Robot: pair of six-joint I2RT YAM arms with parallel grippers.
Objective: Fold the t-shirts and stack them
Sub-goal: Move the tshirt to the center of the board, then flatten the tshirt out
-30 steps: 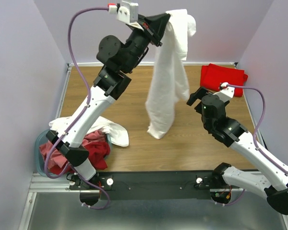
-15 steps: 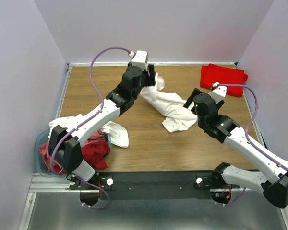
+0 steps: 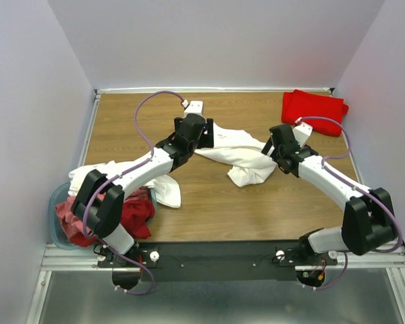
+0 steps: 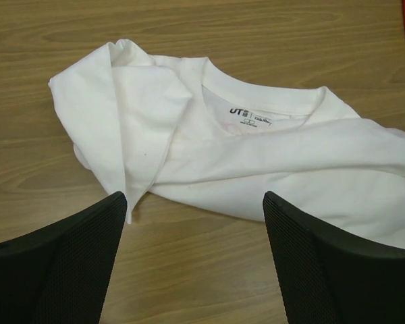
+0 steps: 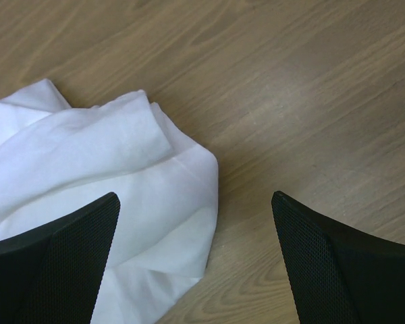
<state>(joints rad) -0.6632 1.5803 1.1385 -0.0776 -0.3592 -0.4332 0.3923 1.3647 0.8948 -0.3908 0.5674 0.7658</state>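
Note:
I need to stretch and spread the white t-shirt flat for folding, so my left gripper should next grab the folded-over sleeve's loose tip (image 4: 129, 207).
A white t-shirt (image 3: 239, 156) lies crumpled across the middle of the table, and nothing holds it. In the left wrist view its collar and neck label (image 4: 246, 115) face up, with one sleeve folded over. My left gripper (image 3: 207, 133) sits low at the collar end, open; bare wood lies between its fingers (image 4: 74, 263), just short of the cloth. My right gripper (image 3: 268, 146) is open at the shirt's other end. There the cloth's edge (image 5: 121, 196) lies between its fingers but is not pinched. A folded red t-shirt (image 3: 312, 110) rests at the back right.
A pale blue tub (image 3: 56, 204) stands at the table's front left corner. It holds crumpled red t-shirts (image 3: 131, 210), and a white one (image 3: 163, 187) hangs over its rim. Walls close in the table at the back and both sides.
My left gripper came down from high up, laid the hanging white t-shirt on the table and opened. My right gripper shifted a little toward the shirt, still open.

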